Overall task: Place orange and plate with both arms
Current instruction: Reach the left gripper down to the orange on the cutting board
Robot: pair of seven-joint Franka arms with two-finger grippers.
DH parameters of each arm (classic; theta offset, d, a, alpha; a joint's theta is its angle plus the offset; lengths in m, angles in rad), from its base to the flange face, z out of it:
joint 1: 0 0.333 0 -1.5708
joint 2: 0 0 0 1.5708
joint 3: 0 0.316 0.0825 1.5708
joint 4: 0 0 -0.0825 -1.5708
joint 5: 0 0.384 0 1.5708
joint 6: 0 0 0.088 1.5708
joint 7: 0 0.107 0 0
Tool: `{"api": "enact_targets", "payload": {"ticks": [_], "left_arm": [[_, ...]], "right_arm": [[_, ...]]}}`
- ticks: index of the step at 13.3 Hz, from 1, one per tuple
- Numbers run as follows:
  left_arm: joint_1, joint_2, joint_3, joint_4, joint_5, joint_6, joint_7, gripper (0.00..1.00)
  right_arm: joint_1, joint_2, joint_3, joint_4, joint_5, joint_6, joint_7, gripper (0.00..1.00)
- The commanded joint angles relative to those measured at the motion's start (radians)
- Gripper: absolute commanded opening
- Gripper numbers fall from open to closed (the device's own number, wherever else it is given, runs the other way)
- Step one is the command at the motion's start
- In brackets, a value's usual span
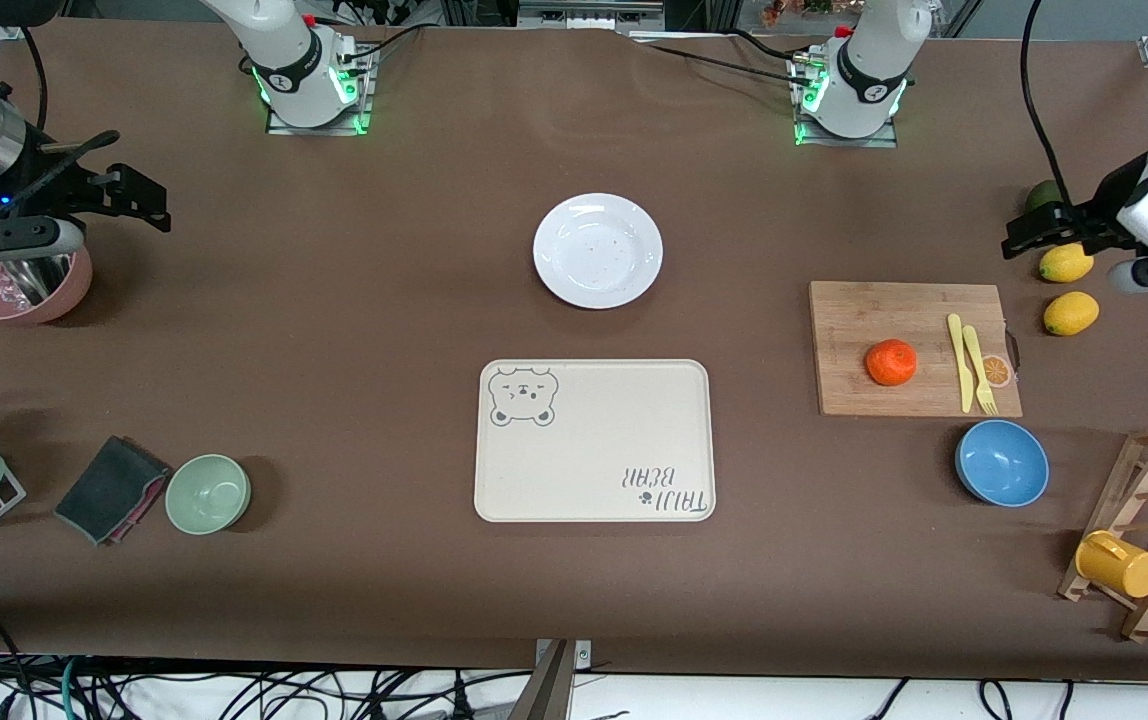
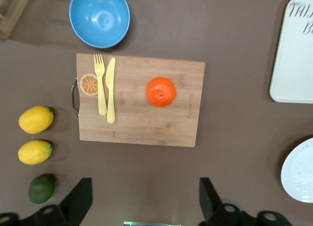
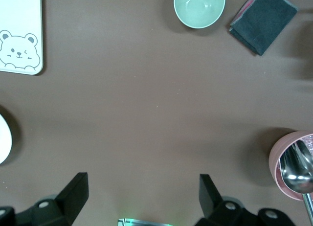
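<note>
I will place the orange on the white plate (image 1: 597, 250), so I will next use my left gripper to grab the orange by its round body (image 1: 891, 361).
The orange (image 1: 891, 362) lies on a wooden cutting board (image 1: 864, 320) toward the left arm's end of the table; it also shows in the left wrist view (image 2: 161, 92). The white plate (image 1: 597, 250) sits mid-table, farther from the front camera than the cream bear tray (image 1: 594, 440). Its edge shows in the left wrist view (image 2: 299, 171) and the right wrist view (image 3: 4, 139). My left gripper (image 1: 1024, 235) (image 2: 145, 196) is open and empty, up over the lemons and lime. My right gripper (image 1: 139, 200) (image 3: 143, 194) is open and empty, up beside the pink bowl.
Yellow fork and knife (image 1: 969, 362) lie on the board. Two lemons (image 1: 1071, 313), a lime (image 1: 1042, 195), a blue bowl (image 1: 1001, 462) and a wooden rack with a yellow mug (image 1: 1118, 563) are nearby. A pink bowl (image 1: 24, 290), green bowl (image 1: 208, 493) and cloth (image 1: 111, 488) sit at the right arm's end.
</note>
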Motion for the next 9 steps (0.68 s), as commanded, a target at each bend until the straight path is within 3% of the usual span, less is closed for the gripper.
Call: {"api": "enact_targets", "payload": {"ticks": [1,5,9], "left_arm": [[0.003,-0.003,-0.007,-0.121,0.005,0.125,0.033,1.0],[0.0,0.081,-0.007,-0.21,0.004,0.301,0.032,1.0],[-0.007,0.178,-0.007,-0.305,-0.076,0.502,0.029,1.0]], "right_arm": [[-0.006,-0.008,0.001,0.002,0.013,-0.009,0.0,1.0],[-0.006,-0.008,0.001,0.002,0.013,-0.008,0.0,1.0],[-0.006,-0.008,0.001,0.001,0.014,-0.011,0.0,1.0]]}}
